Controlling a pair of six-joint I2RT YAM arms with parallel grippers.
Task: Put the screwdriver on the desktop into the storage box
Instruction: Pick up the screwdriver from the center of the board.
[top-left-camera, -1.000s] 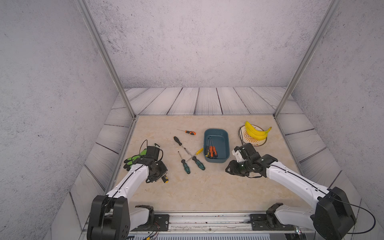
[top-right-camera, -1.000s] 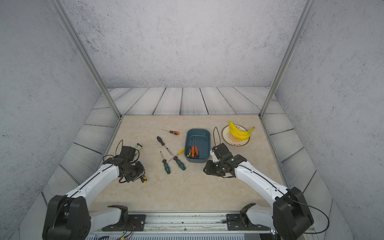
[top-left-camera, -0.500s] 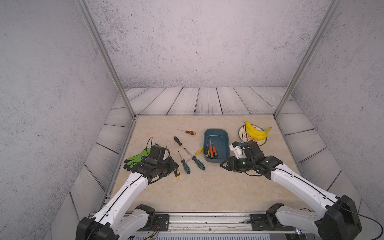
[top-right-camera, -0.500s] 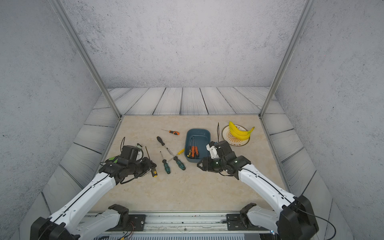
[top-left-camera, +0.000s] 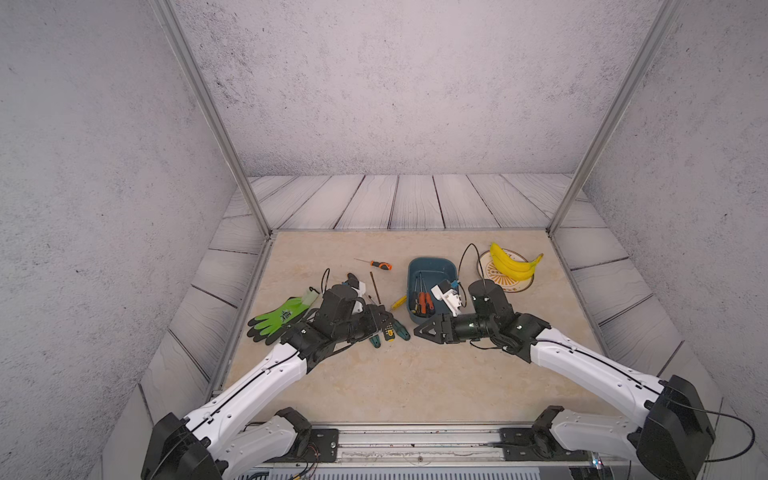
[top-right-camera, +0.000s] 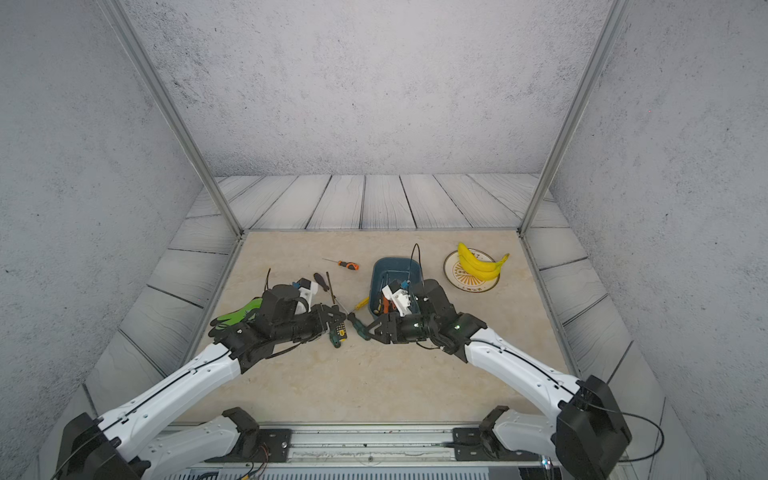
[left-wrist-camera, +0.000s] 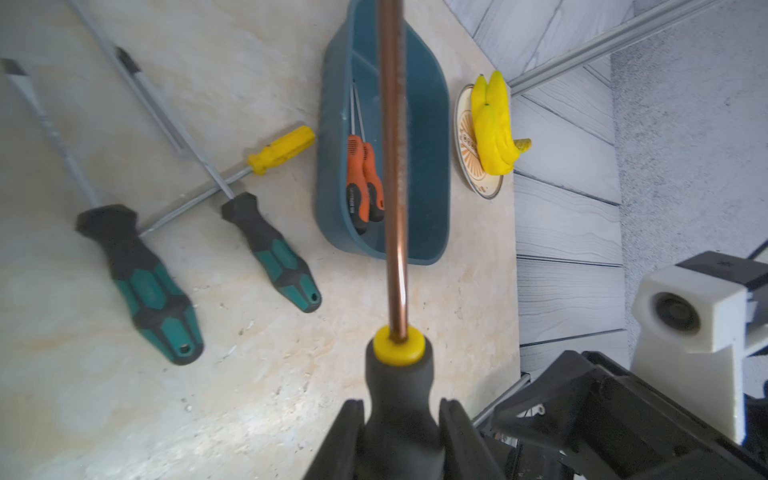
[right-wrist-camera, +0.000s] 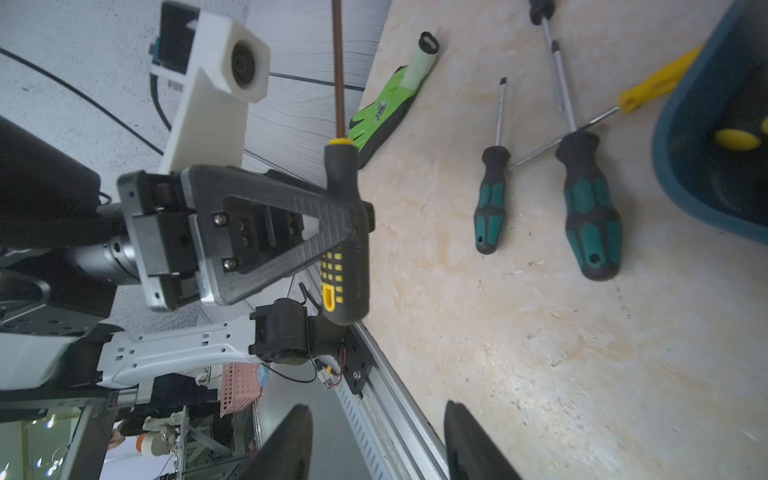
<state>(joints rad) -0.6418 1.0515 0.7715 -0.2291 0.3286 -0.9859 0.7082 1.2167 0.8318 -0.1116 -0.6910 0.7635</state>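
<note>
My right gripper takes the screwdriver next and should grab it by the handle's free yellow-dotted end. My left gripper can then let go of the screwdriver, so it can be laid into the storage box (top-left-camera: 434, 270).
My left gripper (top-left-camera: 384, 322) is shut on the black handle of a black-and-yellow screwdriver (left-wrist-camera: 399, 386), held above the desktop (top-left-camera: 374, 386). In the left wrist view its copper shaft points over the teal storage box (left-wrist-camera: 432, 166). The storage box (top-left-camera: 434, 270) holds two orange-handled screwdrivers (top-left-camera: 424, 301). My right gripper (top-left-camera: 419, 330) is open with nothing between its fingers, facing the left gripper from close by at the box's near end. Two green-handled screwdrivers (left-wrist-camera: 286, 266) and a yellow-handled screwdriver (left-wrist-camera: 282, 149) lie on the desktop left of the box.
A green glove (top-left-camera: 282, 318) lies at the desktop's left edge. A small orange screwdriver (top-left-camera: 380, 264) lies farther back. A cream plate (top-left-camera: 484, 274) with bananas (top-left-camera: 513, 266) sits right of the box. A metal rail (top-left-camera: 415, 432) runs along the front edge.
The left arm has swung right from the glove to the middle, carrying the black-and-yellow screwdriver. The right arm has moved left to meet it and its jaws have opened wider.
</note>
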